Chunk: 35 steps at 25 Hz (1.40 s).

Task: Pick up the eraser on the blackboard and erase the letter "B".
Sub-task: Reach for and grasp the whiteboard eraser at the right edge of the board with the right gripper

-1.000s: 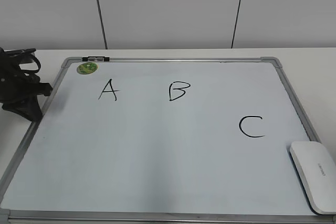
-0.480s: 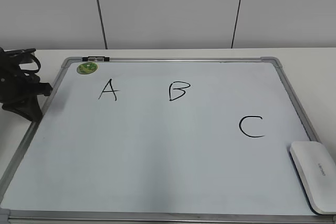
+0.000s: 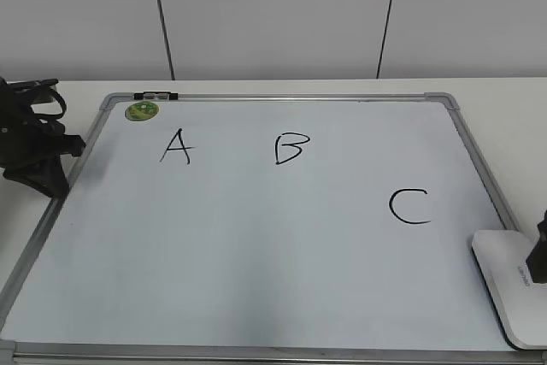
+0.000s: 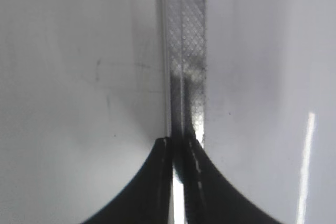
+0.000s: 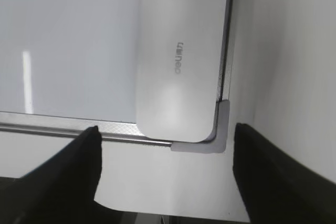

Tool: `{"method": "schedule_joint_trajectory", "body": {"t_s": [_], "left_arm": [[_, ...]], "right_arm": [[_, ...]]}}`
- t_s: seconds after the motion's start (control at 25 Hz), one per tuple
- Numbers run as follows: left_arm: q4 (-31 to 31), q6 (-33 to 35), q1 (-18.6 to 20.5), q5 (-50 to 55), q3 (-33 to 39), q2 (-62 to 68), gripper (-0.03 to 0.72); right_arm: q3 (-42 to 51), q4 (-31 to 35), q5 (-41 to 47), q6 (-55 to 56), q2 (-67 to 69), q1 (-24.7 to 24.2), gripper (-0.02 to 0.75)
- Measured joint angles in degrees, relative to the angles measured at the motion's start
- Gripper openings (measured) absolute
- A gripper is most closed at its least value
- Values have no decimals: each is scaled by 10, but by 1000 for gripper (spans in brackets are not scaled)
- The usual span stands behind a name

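Note:
The right gripper grabs the white eraser by its long sides next, to erase the letter "B".
The white eraser lies on the blackboard's near right corner; it also shows in the right wrist view with grey lettering on top. The blackboard is a white board with a grey frame. The black letter "B" sits upper middle, between "A" and "C". My right gripper is open and empty, just short of the eraser's near end; one finger shows at the right edge of the exterior view. My left gripper is shut and empty over the board's left frame, seen at far left.
A round green magnet and a small black clip sit at the board's far left corner. White table surrounds the board. A grey corner cap lies by the eraser.
My right gripper has come into the exterior view at the right edge, beside the eraser. The left arm and the eraser have not moved.

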Motion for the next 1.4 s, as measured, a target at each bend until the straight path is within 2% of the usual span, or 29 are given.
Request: {"method": "schedule_joint_trajectory", "body": {"t_s": [0.28,0.72,1.4], "left_arm": [[0,0,0,0,0,0,11],[0,0,0,1,0,0,11],[0,0,0,1,0,0,11]], "right_arm": [[0,-1,-58,11,75,0,651],[-1,-18,-121,54,171,0,652],[-5,-24,-160,76,212,0,638]]}}
